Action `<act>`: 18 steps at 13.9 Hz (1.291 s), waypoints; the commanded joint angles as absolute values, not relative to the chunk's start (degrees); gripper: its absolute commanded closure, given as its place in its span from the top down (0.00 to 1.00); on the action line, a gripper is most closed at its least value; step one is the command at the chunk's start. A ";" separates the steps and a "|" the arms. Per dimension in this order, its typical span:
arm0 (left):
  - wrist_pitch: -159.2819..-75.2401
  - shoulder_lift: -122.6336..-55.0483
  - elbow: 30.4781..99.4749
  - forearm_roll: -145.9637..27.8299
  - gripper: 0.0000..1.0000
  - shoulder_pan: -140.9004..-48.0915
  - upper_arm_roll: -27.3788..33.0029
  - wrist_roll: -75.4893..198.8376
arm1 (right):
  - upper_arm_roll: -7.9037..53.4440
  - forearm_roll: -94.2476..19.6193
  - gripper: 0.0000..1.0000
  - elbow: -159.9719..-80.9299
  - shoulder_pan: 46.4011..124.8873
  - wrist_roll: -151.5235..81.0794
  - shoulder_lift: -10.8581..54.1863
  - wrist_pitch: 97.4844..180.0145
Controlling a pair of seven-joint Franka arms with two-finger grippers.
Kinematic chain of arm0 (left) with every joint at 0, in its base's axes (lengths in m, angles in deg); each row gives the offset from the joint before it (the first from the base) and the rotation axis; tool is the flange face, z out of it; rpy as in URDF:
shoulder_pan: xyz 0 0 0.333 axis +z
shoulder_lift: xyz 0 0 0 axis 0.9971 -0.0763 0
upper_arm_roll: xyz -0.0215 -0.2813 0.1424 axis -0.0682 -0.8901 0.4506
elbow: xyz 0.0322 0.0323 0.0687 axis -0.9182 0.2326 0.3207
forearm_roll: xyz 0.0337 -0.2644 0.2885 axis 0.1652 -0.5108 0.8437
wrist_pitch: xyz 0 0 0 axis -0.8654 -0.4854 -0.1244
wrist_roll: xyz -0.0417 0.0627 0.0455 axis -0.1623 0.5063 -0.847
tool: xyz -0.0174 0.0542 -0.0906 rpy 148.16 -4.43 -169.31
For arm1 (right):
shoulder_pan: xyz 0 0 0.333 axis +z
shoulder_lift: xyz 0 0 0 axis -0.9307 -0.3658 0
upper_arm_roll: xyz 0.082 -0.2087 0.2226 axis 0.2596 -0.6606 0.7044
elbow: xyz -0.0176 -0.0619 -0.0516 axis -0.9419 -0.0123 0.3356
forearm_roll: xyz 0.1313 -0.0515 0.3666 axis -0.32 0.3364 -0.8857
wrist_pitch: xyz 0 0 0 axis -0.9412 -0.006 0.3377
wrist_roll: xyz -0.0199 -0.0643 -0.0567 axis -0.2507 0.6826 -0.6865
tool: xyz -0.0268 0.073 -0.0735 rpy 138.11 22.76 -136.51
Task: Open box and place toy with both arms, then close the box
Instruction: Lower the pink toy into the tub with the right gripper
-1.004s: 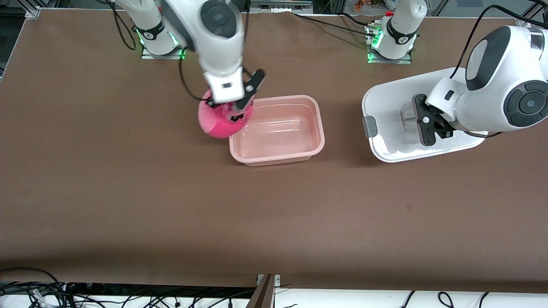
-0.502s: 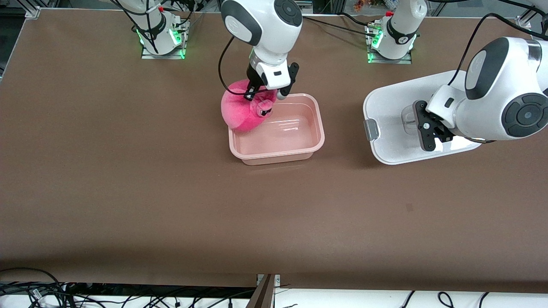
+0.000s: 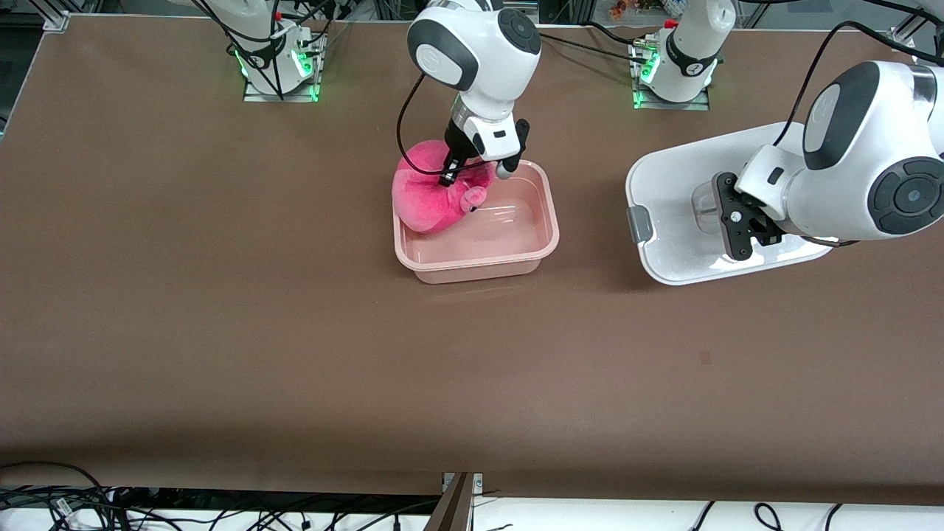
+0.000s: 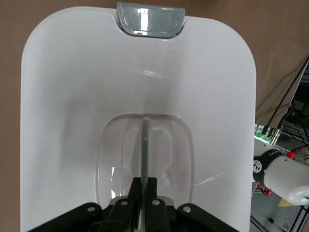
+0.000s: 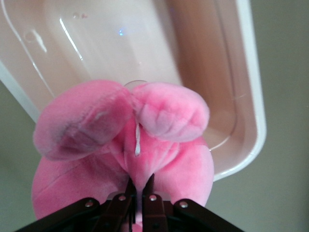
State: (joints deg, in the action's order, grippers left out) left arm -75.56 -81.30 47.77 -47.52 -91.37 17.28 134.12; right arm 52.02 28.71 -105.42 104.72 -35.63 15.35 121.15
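Observation:
The pink toy hangs over the tub's near rim (image 5: 238,166) in the right wrist view. My right gripper needs to move the toy about 10 cm across, farther over the tub, and lower it about 11 cm before letting go of it.
The box's pale pink tub (image 3: 516,262) stands open on the brown table. The bright pink plush toy (image 3: 428,203) hangs partly over the tub's end toward the right arm, and my right gripper (image 3: 451,175) is shut on a pinch of its fur. In the right wrist view the toy (image 5: 164,116) fills the space in front of the right gripper (image 5: 141,186), with the tub (image 5: 120,43) under it. The white lid (image 3: 664,184) is off the tub, toward the left arm's end. My left gripper (image 3: 730,221) is shut on its clear handle (image 4: 145,145), as seen from the left gripper (image 4: 144,186).
A grey clip (image 3: 638,223) sits on the lid's end that faces the tub, seen as the clip (image 4: 150,19) in the left wrist view. Both arm bases stand along the table's edge farthest from the front camera. Cables lie below the nearest edge.
The right arm has carried the toy from beside the tub's end to over its rim and turned at the wrist. The left arm and the lid have barely shifted.

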 commanded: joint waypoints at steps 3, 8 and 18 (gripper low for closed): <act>-74.28 -81.85 46.04 -46.03 0.00 -90.72 16.39 135.80 | 50.02 28.54 0.00 -100.27 105.02 -36.52 14.37 119.11; -74.36 -81.94 46.04 -46.30 0.00 -90.81 16.39 135.80 | 49.93 30.73 0.00 -99.65 105.20 -36.08 14.19 119.72; -74.37 -81.94 46.04 -46.47 0.00 -91.16 16.39 135.62 | 49.84 33.98 0.00 -98.86 106.94 -34.76 10.95 122.00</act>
State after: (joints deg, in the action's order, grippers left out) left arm -75.56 -81.32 47.76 -47.52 -91.38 16.86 134.34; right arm 49.89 32.58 -100.65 105.15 -35.59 13.52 121.80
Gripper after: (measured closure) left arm 0.934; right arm 0.938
